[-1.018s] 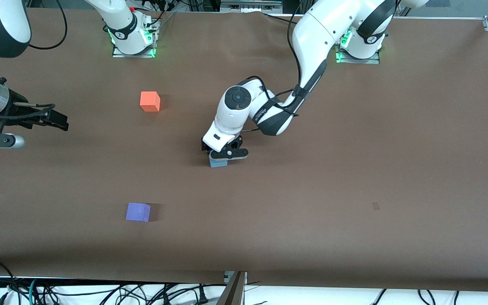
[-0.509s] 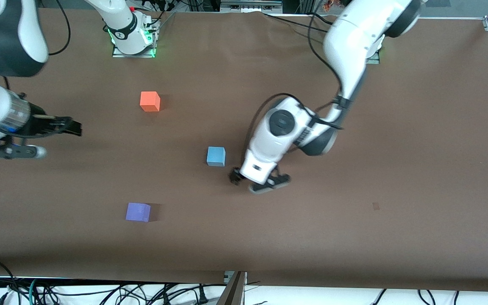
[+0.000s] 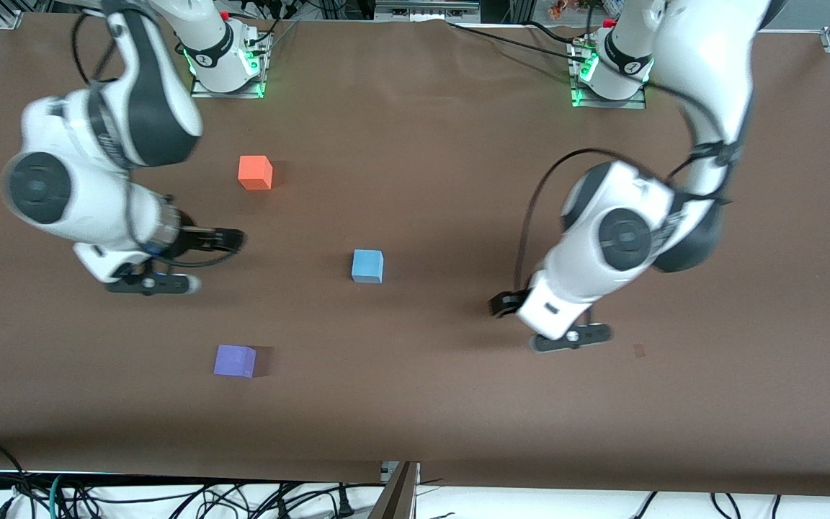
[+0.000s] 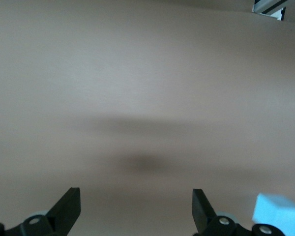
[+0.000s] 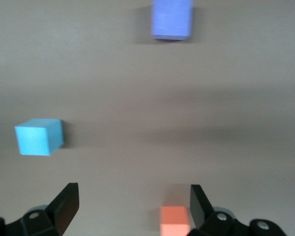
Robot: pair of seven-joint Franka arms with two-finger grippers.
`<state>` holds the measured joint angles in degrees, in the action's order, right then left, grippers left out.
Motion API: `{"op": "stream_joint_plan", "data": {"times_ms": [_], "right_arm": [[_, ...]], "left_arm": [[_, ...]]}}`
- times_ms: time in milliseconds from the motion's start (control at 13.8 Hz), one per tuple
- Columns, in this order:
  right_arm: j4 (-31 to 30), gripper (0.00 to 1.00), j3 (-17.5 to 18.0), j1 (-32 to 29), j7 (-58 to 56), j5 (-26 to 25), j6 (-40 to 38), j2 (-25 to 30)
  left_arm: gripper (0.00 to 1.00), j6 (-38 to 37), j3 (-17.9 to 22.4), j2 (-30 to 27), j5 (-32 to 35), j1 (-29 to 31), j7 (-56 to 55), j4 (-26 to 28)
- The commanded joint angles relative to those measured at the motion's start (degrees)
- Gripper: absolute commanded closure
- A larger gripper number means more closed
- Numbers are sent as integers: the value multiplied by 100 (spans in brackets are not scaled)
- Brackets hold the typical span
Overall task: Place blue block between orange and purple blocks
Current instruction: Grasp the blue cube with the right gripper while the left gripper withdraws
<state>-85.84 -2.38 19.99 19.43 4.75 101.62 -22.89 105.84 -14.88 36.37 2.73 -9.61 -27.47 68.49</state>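
Note:
My right gripper grips the blue block point(image 3: 367, 266) by its opposite sides next, to set it between the orange and purple blocks.
The blue block point(image 3: 367, 266) sits alone on the brown table. It is nearer to the front camera than the orange block point(image 3: 255, 172) and farther than the purple block point(image 3: 235, 360), and lies off their line toward the left arm's end. My left gripper point(image 3: 507, 305) is open and empty over bare table, apart from the blue block. The left wrist view shows its gripper point(image 4: 136, 209) and the blue block point(image 4: 278, 214) at the edge. My right gripper point(image 3: 231, 239) is open and empty over the table between orange and purple. The right wrist view shows its gripper point(image 5: 132, 204) with the orange point(image 5: 175, 221), blue point(image 5: 38, 136) and purple point(image 5: 172, 18) blocks.
The brown table point(image 3: 674, 404) carries nothing but the three blocks. A small dark mark point(image 3: 639, 350) lies on it beside the left hand. Both arm bases stand at the table's edge farthest from the front camera. Cables hang below the table edge nearest the camera.
My left gripper has let go of the blue block and moved off toward the left arm's end. My right arm has swung in over the table between the orange and purple blocks.

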Motion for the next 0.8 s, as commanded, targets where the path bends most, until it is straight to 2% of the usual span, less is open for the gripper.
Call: {"op": "stream_joint_plan", "data": {"times_ms": [0,218,364,509,727], "right_arm": [[32,0,-43,688,1049,9,514,-390],[41,0,-43,1260,1886,-9,1244,-865],[41,0,-43,1481,2187,-27,1640,-1138],[33,0,-43,1622,2196,-18,1913,-1419],[-55,0,-43,1754,2687,-36,2221,-1631]], "left_arm": [[0,-518,-76,-1214,-53,720,943,856],[0,-635,-76,-2700,-71,1617,1971,2287],[0,-574,-67,-3572,-71,1909,2035,3211],[0,-381,-67,-3856,-27,2120,2044,3670],[0,-231,-67,-3786,-18,2182,2053,3663]]}}
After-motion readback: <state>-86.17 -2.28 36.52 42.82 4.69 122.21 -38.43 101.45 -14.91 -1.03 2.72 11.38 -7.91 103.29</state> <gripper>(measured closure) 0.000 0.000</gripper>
